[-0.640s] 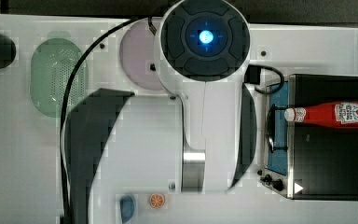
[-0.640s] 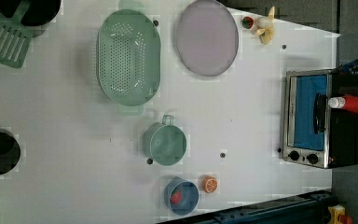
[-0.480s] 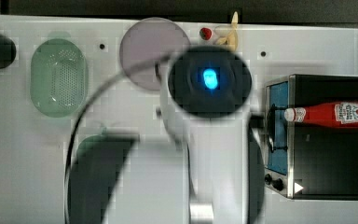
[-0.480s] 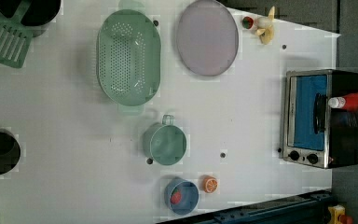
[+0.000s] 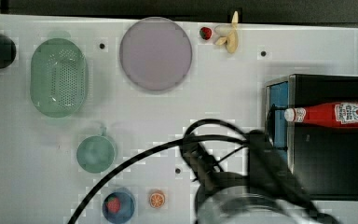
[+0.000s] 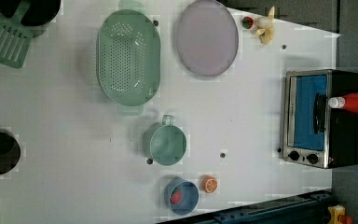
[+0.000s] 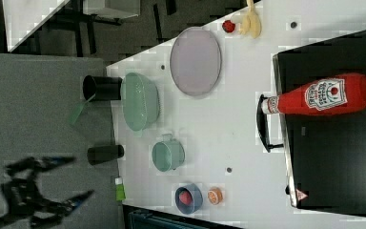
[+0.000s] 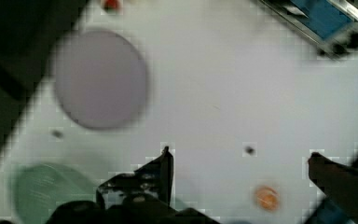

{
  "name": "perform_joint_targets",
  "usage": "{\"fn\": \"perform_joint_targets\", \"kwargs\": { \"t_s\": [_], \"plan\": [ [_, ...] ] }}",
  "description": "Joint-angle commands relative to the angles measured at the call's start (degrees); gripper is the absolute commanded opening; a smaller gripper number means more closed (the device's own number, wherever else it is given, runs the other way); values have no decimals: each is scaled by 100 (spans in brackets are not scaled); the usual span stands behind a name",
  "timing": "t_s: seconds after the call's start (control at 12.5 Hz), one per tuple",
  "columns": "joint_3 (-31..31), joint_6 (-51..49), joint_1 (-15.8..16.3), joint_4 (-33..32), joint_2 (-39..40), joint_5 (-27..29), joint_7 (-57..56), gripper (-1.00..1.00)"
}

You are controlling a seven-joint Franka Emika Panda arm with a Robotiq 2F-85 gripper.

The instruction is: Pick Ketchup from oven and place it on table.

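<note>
The ketchup needs to move from the oven onto the table. My gripper should next grab the ketchup bottle by its red body.
The ketchup [image 5: 328, 115], a red bottle with a white cap, lies on its side on top of the black oven [image 5: 326, 158] at the top view's right, cap over the door edge. It appears the same way in the left view [image 6: 354, 101] and the right view [image 7: 317, 98]. The oven door [image 6: 307, 112] is closed. My arm [image 5: 242, 196] is a blurred mass at the top view's bottom, left of the oven. In the wrist view my gripper [image 8: 240, 153] is open high above the white table [image 5: 214, 102], with nothing between its fingers [image 8: 165, 170].
On the table are a green colander [image 5: 58, 77], a lilac plate [image 5: 155, 53], a green mug [image 5: 95, 154], a blue bowl holding a strawberry [image 5: 119, 205] and an orange half [image 5: 157, 199]. A strawberry [image 5: 205, 32] and a banana [image 5: 230, 37] lie at the far edge.
In the top view the arm has swept from the middle down to the bottom edge, uncovering the plate and mug. The ketchup and oven have not moved.
</note>
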Motion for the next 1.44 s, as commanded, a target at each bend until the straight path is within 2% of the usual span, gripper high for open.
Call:
{"fn": "perform_joint_targets", "kwargs": {
  "t_s": [0.08,0.8,1.04,1.28,1.44],
  "plan": [
    [-676,254,-253,-315,791,-35,183,100],
    [-2624,2078,-376,-125,2428,-28,79,100],
    [-2983,2503,-406,243,3245,-9,76,100],
    [-3082,2907,-530,592,3994,77,75,100],
    [-3083,3163,-631,649,4389,507,75,100]
  ]
}}
